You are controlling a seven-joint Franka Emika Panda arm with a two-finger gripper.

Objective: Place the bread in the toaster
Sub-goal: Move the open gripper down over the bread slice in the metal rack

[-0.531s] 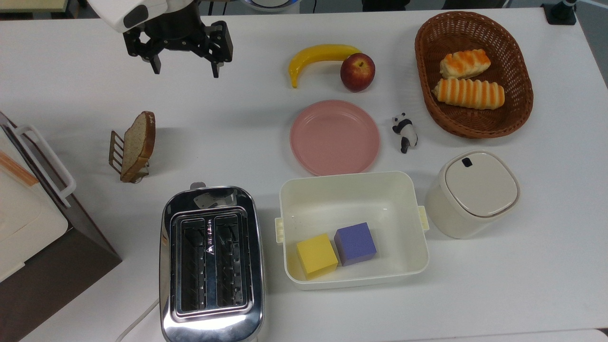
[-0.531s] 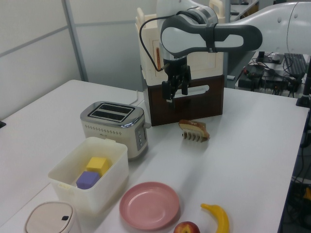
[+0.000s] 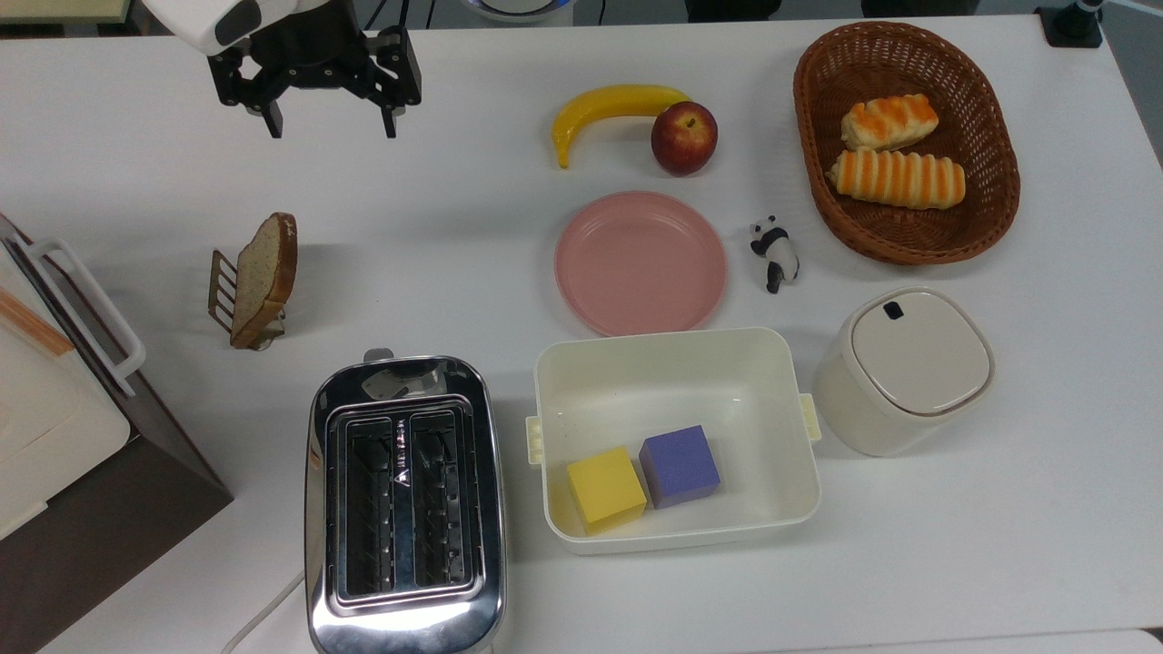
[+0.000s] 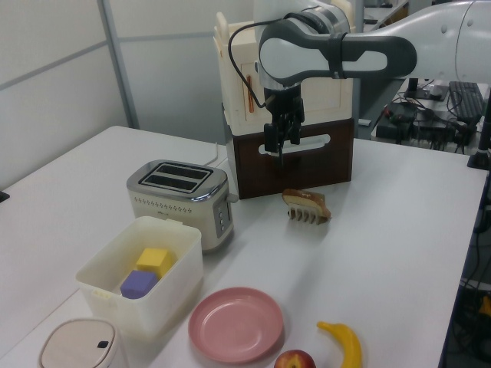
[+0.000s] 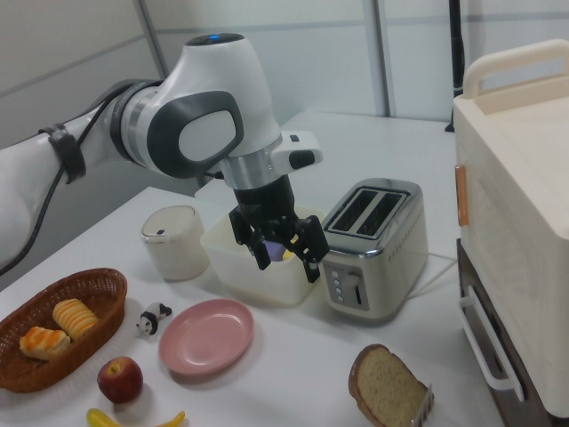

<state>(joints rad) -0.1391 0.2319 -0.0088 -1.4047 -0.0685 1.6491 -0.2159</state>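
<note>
My gripper grabs the bread slice by its top edge (image 4: 305, 195) next, since the wire rack closes around the lower part of the bread.
The bread (image 3: 263, 277) is a tan slice with a brown crust, leaning upright in a small wire rack (image 3: 221, 289) at the top view's left. It also shows in the left view (image 4: 305, 201) and the right view (image 5: 384, 387). The chrome two-slot toaster (image 3: 404, 509) stands near the front edge, slots up and empty, and is seen again in the other views (image 4: 180, 201) (image 5: 373, 245). My gripper (image 3: 331, 127) hangs open and empty above the table, beyond the bread toward the far edge (image 4: 281, 146) (image 5: 288, 267).
A cream and brown appliance (image 3: 54, 436) with a white handle stands at the top view's left edge. A white bin (image 3: 672, 338) with yellow and purple cubes sits right of the toaster. Further right are a pink plate (image 3: 641, 263), banana (image 3: 618, 104), apple (image 3: 683, 138), panda figure (image 3: 774, 252), basket (image 3: 990, 163) and lidded canister (image 3: 904, 368).
The open gripper has shifted toward the top view's left and slightly toward the far edge, and it sits a little higher in the left view. The bread has not moved.
</note>
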